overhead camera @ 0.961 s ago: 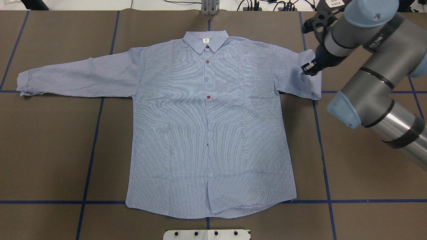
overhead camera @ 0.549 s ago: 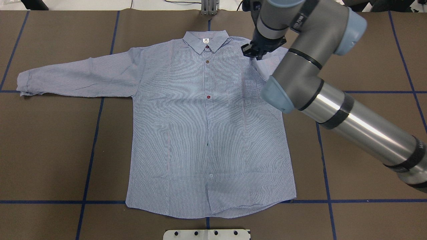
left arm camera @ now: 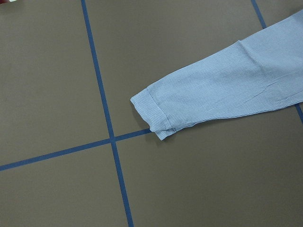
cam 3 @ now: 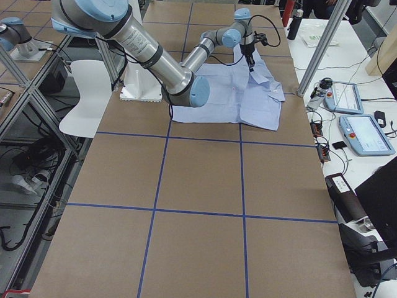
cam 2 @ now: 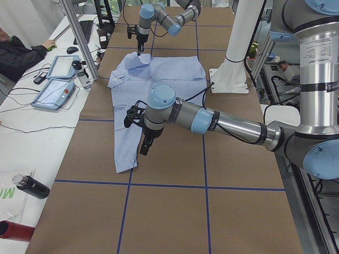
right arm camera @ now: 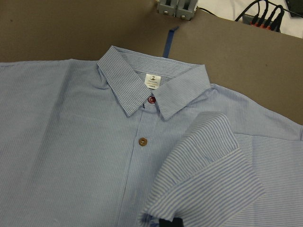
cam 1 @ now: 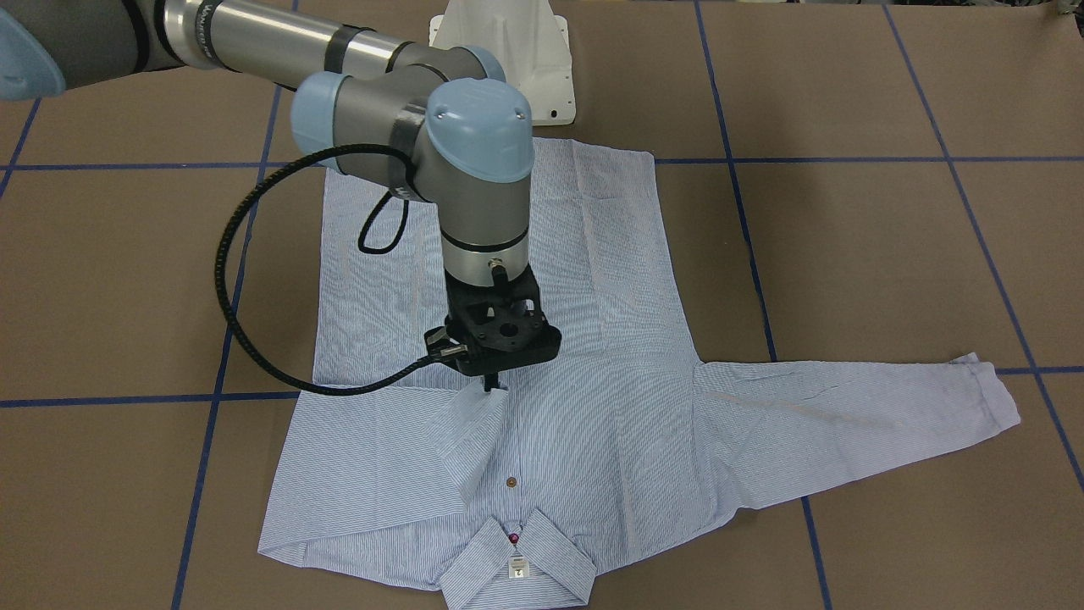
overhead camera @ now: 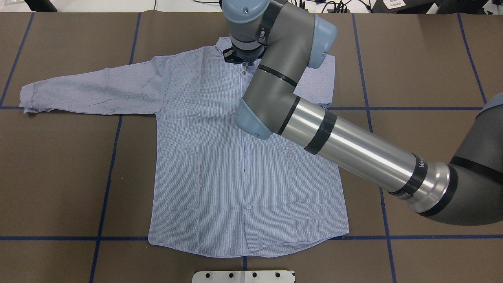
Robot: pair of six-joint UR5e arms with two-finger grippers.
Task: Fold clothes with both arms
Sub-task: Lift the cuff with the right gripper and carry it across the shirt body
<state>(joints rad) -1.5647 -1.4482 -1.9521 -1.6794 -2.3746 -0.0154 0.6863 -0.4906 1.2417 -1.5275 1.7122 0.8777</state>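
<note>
The shirt's raised cuff hangs short of the chest's opposite side. My right gripper needs to move the cuff past the piece of cloth with the buttons before releasing the cuff.
The striped shirt (overhead camera: 204,157) lies flat and face up, collar (cam 1: 515,559) at the table's far side. My right gripper (cam 1: 494,387) is shut on the right sleeve's cuff (right arm camera: 208,179) and holds it just over the chest near the top buttons. That sleeve is folded inward over the shirt (cam 1: 461,440). In the overhead view the right wrist (overhead camera: 243,55) hides the fingers. The left sleeve (overhead camera: 90,88) lies stretched out, and its cuff (left arm camera: 158,113) shows in the left wrist view. My left gripper (cam 2: 144,149) hangs above that sleeve; I cannot tell whether it is open or shut.
The brown table cover (overhead camera: 59,177) has a grid of blue tape lines. The white pedestal base (cam 1: 508,51) stands behind the shirt's hem. A metal fixture (overhead camera: 246,10) sits at the far edge. An operator (cam 2: 16,53) and tablets (cam 2: 58,87) are beside the table.
My right arm has swept left across the shirt, carrying the right sleeve's cuff from the far right to the chest near the collar. The rest of the shirt has stayed put.
</note>
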